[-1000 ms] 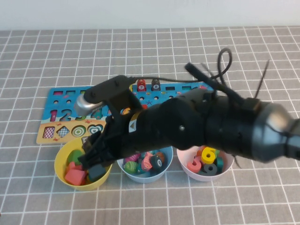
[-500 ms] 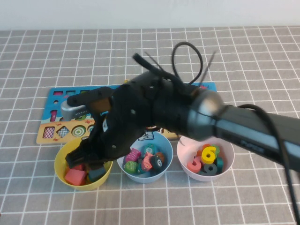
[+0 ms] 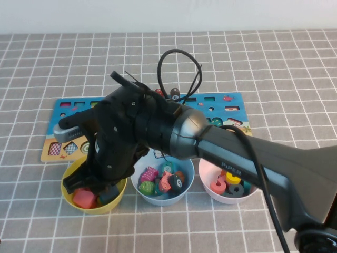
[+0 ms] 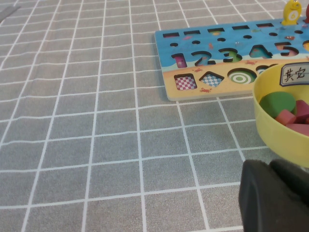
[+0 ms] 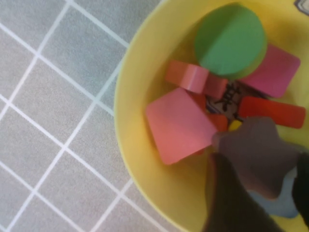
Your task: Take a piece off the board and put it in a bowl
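Observation:
The dark star [image 5: 260, 152] hangs inside the rim of the yellow bowl, so it is time for my right gripper to release the star now.
My right gripper [image 3: 87, 184] reaches across the table and hangs over the yellow bowl [image 3: 67, 191]. In the right wrist view the right gripper [image 5: 258, 166] has the piece [image 5: 256, 152], a dark brown-maroon star, between its part-open fingers, just above the blocks lying in the yellow bowl [image 5: 137, 101]. The arm hides the piece in the high view. The board [image 3: 224, 103] lies behind the bowls, its middle covered by the arm. My left gripper [image 4: 273, 198] hovers well to the front left of the yellow bowl [image 4: 277, 142], out of the high view, fingers together and empty.
A light blue bowl [image 3: 185, 191] and a pale pink bowl [image 3: 204, 179] with coloured pieces stand right of the yellow one. Three pegs [image 3: 175, 95] stand on the board's far edge. The yellow bowl holds a green disc [image 5: 231, 39] and pink and red blocks.
The right arm has swung further left and its gripper has moved left over the yellow bowl, still holding the piece. The left gripper has not visibly moved.

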`<state>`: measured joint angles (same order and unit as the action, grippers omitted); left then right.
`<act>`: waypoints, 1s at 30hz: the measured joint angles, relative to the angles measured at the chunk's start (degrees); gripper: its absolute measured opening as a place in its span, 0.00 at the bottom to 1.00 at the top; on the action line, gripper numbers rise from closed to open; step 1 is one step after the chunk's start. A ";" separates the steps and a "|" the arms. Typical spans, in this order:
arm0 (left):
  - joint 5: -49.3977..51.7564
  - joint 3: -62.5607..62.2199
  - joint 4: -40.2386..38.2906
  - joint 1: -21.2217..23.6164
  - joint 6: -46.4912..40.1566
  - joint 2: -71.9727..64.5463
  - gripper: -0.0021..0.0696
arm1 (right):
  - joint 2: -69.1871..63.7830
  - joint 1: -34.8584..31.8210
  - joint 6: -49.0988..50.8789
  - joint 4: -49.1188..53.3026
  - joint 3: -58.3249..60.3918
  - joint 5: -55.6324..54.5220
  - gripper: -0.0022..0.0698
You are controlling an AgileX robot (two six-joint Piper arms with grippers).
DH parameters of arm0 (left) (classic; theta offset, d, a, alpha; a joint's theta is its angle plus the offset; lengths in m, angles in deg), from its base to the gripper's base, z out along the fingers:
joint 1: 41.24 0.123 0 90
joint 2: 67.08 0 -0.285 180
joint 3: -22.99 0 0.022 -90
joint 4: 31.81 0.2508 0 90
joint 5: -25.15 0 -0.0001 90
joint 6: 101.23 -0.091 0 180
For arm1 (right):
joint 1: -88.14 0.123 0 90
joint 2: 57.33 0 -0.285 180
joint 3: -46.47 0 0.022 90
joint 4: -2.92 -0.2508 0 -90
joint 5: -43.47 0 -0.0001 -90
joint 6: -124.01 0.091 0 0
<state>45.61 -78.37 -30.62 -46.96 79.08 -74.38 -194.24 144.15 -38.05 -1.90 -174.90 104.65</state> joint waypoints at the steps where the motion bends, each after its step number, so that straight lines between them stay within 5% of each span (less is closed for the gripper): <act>1: 0.00 0.00 0.00 0.00 0.00 0.00 0.02 | -0.27 0.00 0.00 -0.01 -0.46 0.00 0.38; 11: 0.00 0.00 0.00 0.00 0.00 0.00 0.02 | -0.58 0.00 0.12 -0.01 -1.06 0.21 0.39; 21: 0.00 0.00 0.00 0.00 0.00 0.00 0.02 | -0.70 0.06 0.12 -0.12 -2.90 1.08 0.62; 30: 0.00 0.00 0.00 0.00 0.00 0.00 0.02 | 0.39 1.06 0.12 1.06 -4.57 4.71 0.59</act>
<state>45.61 -78.37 -30.62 -46.96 79.08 -74.38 -193.85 145.21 -37.93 -0.84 -179.48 109.36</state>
